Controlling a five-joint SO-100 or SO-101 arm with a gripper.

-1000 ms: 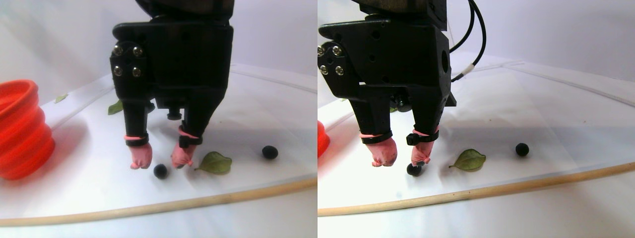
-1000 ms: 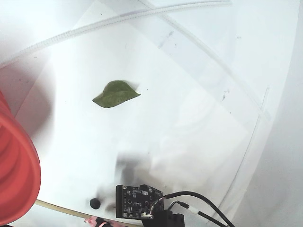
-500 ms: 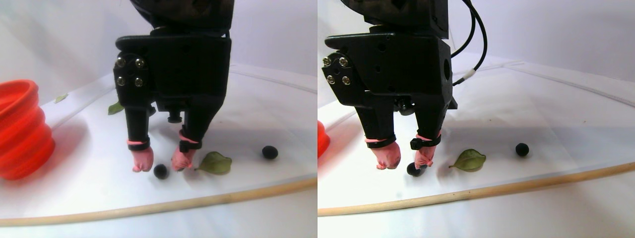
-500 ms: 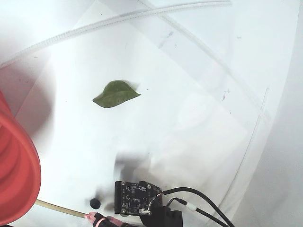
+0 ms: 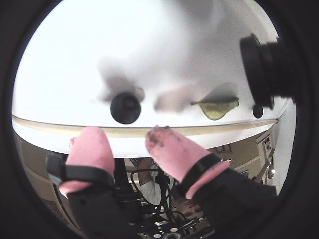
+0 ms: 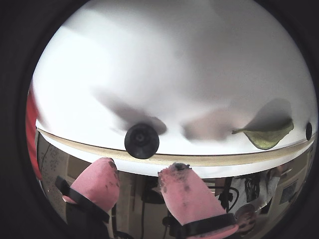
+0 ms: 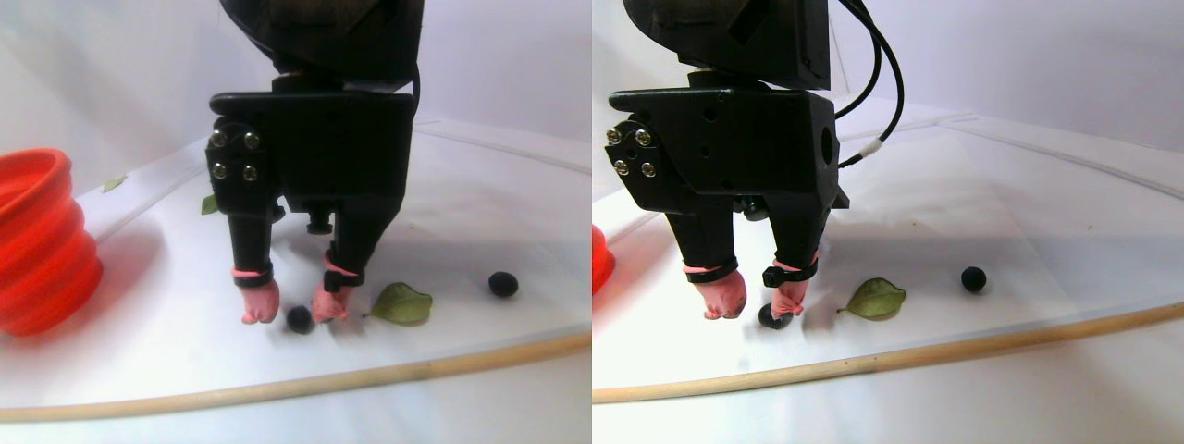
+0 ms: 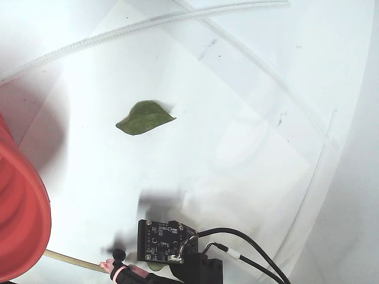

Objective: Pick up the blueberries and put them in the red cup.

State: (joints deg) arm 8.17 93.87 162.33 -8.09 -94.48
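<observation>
I should next grab the near-black blueberry's round sides to fill the red cup.
One of the blueberries (image 7: 299,319) lies on the white sheet near the front edge. My gripper (image 7: 294,310) is low over the sheet and open, and its pink-covered fingertips (image 7: 262,302) straddle this berry. The berry lies close to the right finger in the stereo pair view. Both wrist views show the berry (image 5: 125,107) (image 6: 142,141) just beyond the gap of the gripper (image 5: 127,137) (image 6: 139,169). Another of the blueberries (image 7: 503,284) lies further right. The red cup (image 7: 37,240) (image 8: 21,219) stands at the left.
A green leaf (image 7: 402,303) (image 5: 215,108) lies just right of the gripper, between the two berries. Another leaf (image 8: 145,116) lies further back. A wooden strip (image 7: 277,388) runs along the sheet's front edge. Black cables (image 8: 249,251) trail from the arm.
The gripper has come down, so its fingertips are at berry height. The gap between the fingers has narrowed a little. The berry has not moved.
</observation>
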